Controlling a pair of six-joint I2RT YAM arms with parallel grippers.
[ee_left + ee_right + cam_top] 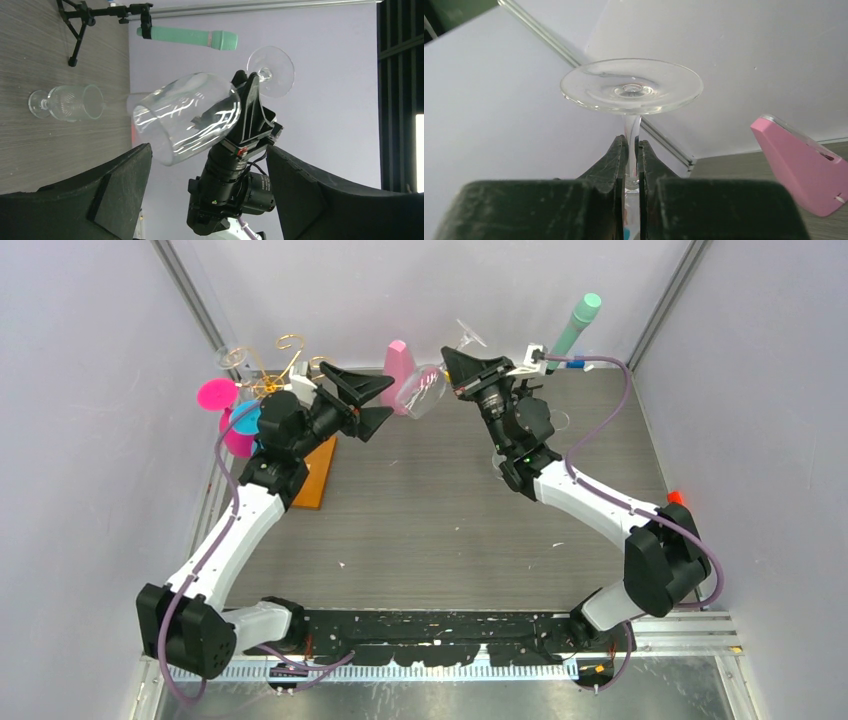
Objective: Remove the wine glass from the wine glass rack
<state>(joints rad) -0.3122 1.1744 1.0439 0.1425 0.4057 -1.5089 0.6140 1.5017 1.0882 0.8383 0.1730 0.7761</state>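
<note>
The foot of the clear wine glass should stay free to set the glass upright. My left gripper will grab the glass by its bowl rim (409, 403) (155, 134) next.
My right gripper (457, 370) is shut on the stem of the clear wine glass (428, 390) and holds it tilted in the air at the back of the table, bowl to the left, foot up. In the right wrist view its fingers (614, 160) pinch the stem (631, 131) below the round foot (631, 87). The gold wire wine glass rack (284, 358) on its orange-brown wooden base (316, 475) stands at the back left, apart from the glass. My left gripper (383, 400) is open and empty between rack and glass, facing the glass bowl (186, 117).
Pink and blue discs (222, 400) sit by the rack. A pink block (398, 362) stands at the back middle. A mint-green tube (577, 322) on a black tripod (80, 22) is back right. A small ribbed glass (66, 103) stands on the table.
</note>
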